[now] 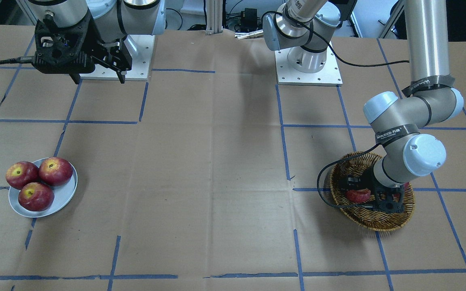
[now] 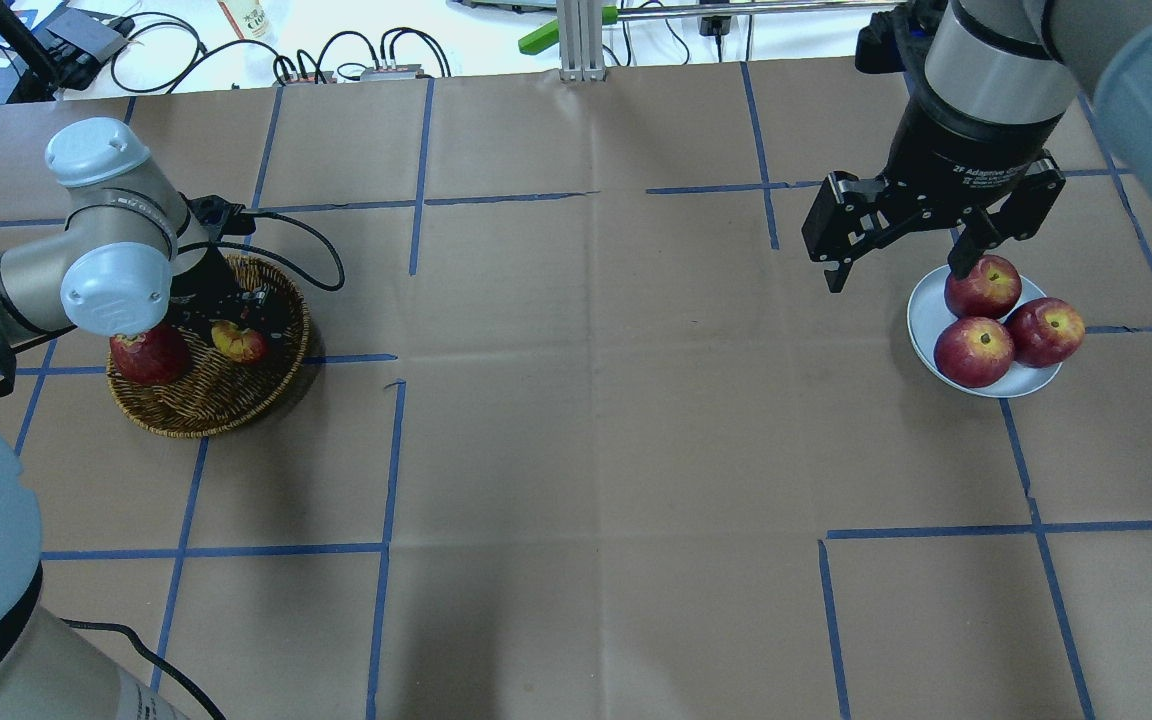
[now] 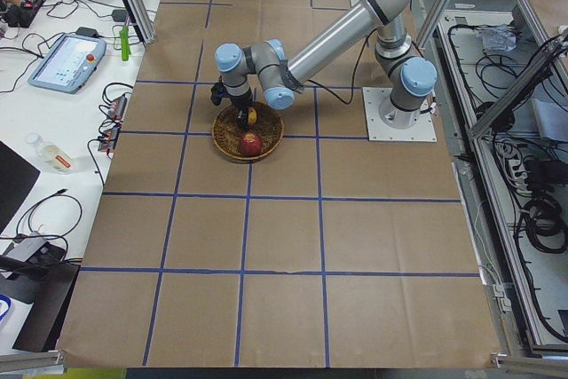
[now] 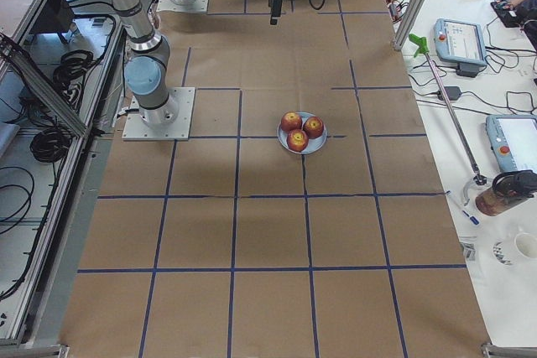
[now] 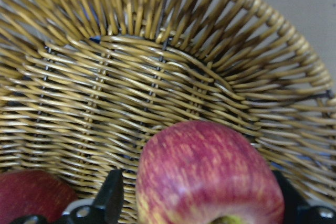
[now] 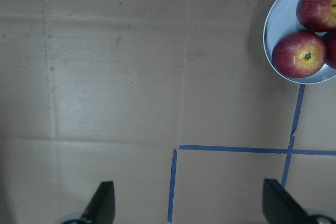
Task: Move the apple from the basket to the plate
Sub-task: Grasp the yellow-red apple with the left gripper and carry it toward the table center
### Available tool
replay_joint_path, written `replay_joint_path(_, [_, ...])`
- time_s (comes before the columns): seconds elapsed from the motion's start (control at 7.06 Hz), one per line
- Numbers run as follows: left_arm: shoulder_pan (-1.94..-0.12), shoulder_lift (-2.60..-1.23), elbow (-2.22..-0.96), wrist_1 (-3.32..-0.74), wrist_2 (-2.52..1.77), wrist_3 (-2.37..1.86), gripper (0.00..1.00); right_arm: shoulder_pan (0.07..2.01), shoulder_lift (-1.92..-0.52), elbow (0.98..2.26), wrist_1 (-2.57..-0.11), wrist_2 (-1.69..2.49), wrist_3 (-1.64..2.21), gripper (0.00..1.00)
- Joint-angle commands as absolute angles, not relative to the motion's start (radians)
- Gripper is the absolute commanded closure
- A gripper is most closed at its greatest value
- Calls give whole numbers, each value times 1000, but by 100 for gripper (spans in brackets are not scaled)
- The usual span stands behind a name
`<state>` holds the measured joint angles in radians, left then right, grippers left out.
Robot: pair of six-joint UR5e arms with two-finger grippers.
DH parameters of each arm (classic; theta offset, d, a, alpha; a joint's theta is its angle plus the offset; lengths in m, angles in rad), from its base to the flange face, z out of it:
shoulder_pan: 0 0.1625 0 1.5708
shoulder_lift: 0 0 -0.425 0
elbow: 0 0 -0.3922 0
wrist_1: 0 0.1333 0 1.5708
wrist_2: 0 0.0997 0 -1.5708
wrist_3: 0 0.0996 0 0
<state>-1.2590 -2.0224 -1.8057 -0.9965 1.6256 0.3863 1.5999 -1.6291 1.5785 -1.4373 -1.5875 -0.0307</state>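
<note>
The robot has to move the pinkish-red apple out of the basket, so its left gripper needs to grab the apple by its rounded sides next.
The pinkish-red streaky apple (image 5: 207, 177) lies in the wicker basket (image 5: 157, 77), seen also in the overhead view (image 2: 239, 342). My left gripper (image 5: 198, 203) is down in the basket (image 2: 206, 410), open, with one finger on each side of this apple. A small gap shows at the left finger (image 5: 111, 195). The pale blue plate (image 2: 926, 315) holds three dark-red apples (image 2: 976, 352). My right gripper (image 2: 896, 275) is open and empty, hanging above the table beside the plate.
A darker, deep-red apple (image 2: 149, 355) lies in the basket next to the streaky one, close to the left finger. The left arm's cable (image 2: 316, 240) loops over the basket's far rim. Blue tape lines cross the brown paper tabletop (image 2: 586, 400).
</note>
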Motion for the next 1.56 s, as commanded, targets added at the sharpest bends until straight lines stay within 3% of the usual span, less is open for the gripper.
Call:
replay_joint_path(0.0, [-1262,-2017,-1805,-1000,1638,356,39,1600,-1629,1578,-1437,-1588,-31,0])
replay_joint_path(0.28, [-1282,-1972,-1777,-1029,1638,318,37,1600,-1629,1578,-1437,-1588,-32,0])
replay_joint_path(0.57, [-1433,-1876,-1729,-1157,1635,89,36,1600,-1629,1578,-1439,-1588,-32,0])
replay_joint_path(0.99, [-1714,-1929,-1667,-1191,1588,-292,37,1600,-1629,1578,-1439,-1588,-34,0])
replay_joint_path(1.42, [-1888,-2075,-1580,-1094,1586,-544,36,1600,-1629,1580,-1439,-1588,-34,0])
